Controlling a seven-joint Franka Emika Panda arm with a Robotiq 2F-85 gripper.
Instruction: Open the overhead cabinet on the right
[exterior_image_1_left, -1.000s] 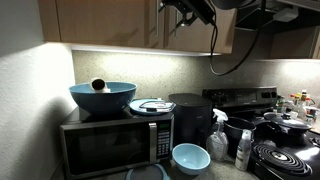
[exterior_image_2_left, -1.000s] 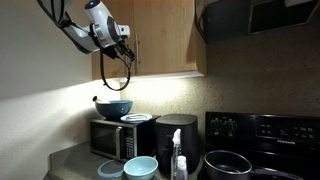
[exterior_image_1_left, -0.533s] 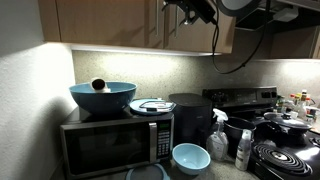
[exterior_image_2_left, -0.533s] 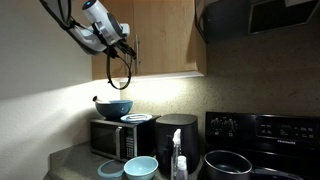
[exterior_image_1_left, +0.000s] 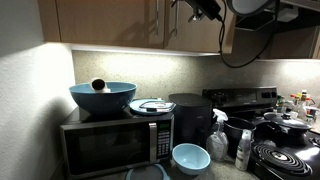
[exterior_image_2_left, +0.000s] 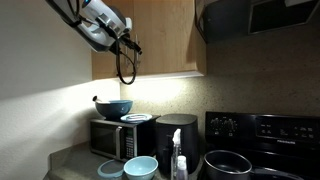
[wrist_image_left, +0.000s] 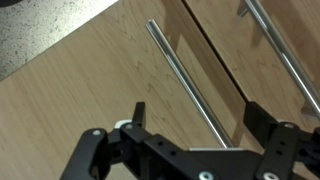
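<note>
My fingers are short of the bar handle in the wrist view, so my gripper must move toward it before closing.
The overhead cabinet's narrow light-brown wood door (exterior_image_1_left: 192, 35) is closed. In the wrist view its face (wrist_image_left: 100, 80) fills the frame, with its vertical bar handle (wrist_image_left: 185, 80) running diagonally. My gripper (wrist_image_left: 200, 118) is open, one finger on each side of the handle's upper part, close to the door. I cannot tell whether the fingers touch the bar. In both exterior views the gripper (exterior_image_1_left: 203, 9) (exterior_image_2_left: 128, 30) is high up against the cabinet fronts.
A second bar handle (wrist_image_left: 285, 55) on the neighbouring door lies beyond a door seam. Below are a microwave (exterior_image_1_left: 115, 140) carrying a blue bowl (exterior_image_1_left: 102, 96) and a plate, a black appliance (exterior_image_1_left: 190, 118), a spray bottle (exterior_image_1_left: 219, 140) and a stove (exterior_image_1_left: 285, 150).
The gripper has moved up and closer to the cabinet front, shifting right in one exterior view. The door has stayed closed.
</note>
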